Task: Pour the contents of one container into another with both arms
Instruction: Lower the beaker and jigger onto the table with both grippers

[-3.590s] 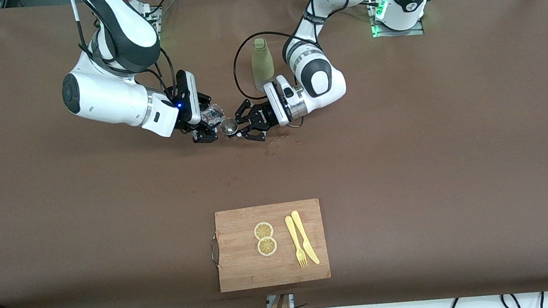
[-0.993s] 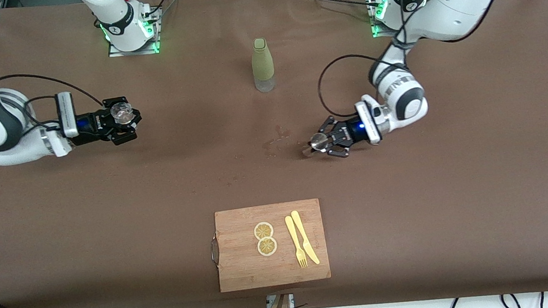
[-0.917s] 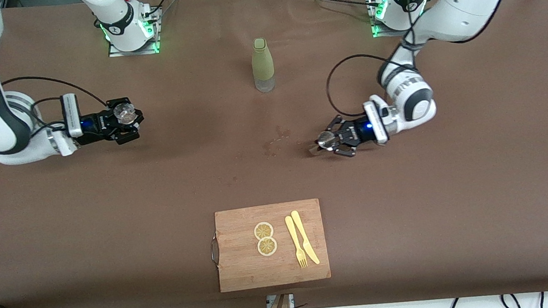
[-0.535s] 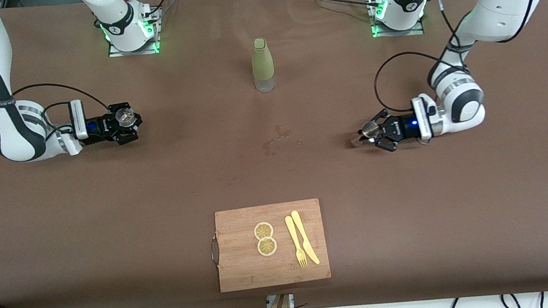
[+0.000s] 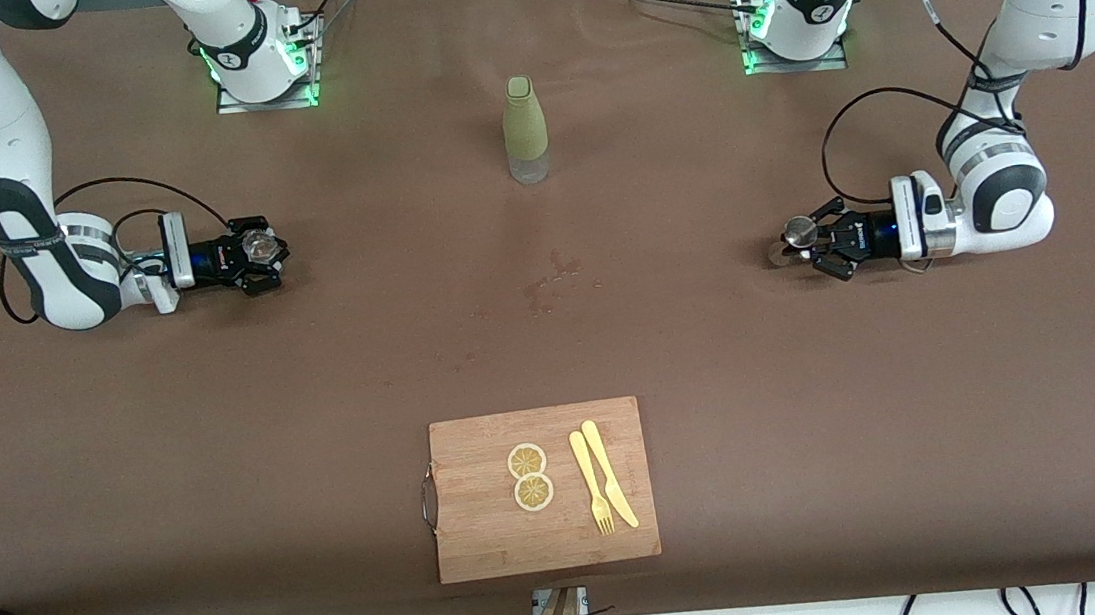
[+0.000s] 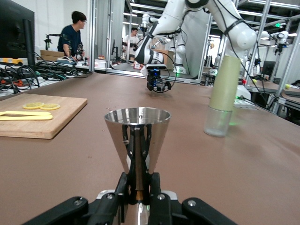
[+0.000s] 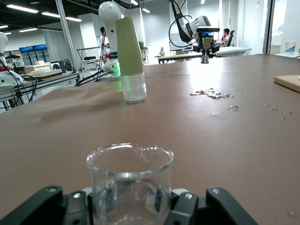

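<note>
The metal cup's base (image 5: 782,254) is above the brown tabletop in the front view, so the robot's left gripper has to keep hold of the metal cup. It should first lower the cup about 5 cm and move it about 5 cm away from the right gripper, then let go.
A shiny metal cone-shaped cup (image 5: 798,230) (image 6: 137,133) stands upright in my left gripper (image 5: 809,241) (image 6: 138,182), which is shut on its narrow lower part, low over the table at the left arm's end. A clear glass beaker (image 5: 255,242) (image 7: 130,180) sits upright between the fingers of my right gripper (image 5: 259,256) (image 7: 130,208), shut on it, low over the table at the right arm's end. I cannot tell whether either container holds anything.
A green-sleeved bottle (image 5: 524,129) (image 6: 224,93) (image 7: 130,61) stands mid-table near the bases. Spilled drops (image 5: 560,281) (image 7: 211,93) lie nearer the front camera than it. A wooden cutting board (image 5: 490,544) with lemon slices (image 5: 530,475), fork and knife (image 5: 603,488) lies by the front edge.
Both arms have swung apart from the table's middle, each toward its own end, carrying its container upright. The left arm travelled much farther in the last second.
</note>
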Motion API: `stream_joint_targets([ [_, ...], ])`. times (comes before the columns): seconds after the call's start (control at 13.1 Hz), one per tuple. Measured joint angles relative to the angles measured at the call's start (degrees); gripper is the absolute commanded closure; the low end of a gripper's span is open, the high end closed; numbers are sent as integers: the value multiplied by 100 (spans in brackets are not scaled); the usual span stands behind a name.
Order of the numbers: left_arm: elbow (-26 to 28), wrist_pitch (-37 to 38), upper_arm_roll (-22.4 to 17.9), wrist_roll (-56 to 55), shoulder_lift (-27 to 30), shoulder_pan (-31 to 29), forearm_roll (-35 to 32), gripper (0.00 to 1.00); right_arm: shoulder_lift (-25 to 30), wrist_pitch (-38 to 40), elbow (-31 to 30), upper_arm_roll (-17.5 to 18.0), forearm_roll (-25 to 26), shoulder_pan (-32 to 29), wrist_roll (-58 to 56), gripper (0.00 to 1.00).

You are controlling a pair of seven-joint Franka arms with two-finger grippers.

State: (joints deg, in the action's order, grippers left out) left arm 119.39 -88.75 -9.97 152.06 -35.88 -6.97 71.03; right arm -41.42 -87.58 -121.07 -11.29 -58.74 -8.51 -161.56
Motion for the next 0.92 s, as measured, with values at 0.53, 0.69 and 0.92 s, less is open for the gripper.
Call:
stream_joint_targets([
  [0.53,-472,253,-197,440,-579,-200,-425,100,-290,-217,340,0,-9,1,-149,12],
  [0.69,-577,253,-224,449,-723,-200,-425,100,-331,-217,356,1,-13,1,-149,0],
  [0.92,-630,299,-317,488,-839,-204,-430,100,-331,-217,360,-11,-9,1,-148,0],
])
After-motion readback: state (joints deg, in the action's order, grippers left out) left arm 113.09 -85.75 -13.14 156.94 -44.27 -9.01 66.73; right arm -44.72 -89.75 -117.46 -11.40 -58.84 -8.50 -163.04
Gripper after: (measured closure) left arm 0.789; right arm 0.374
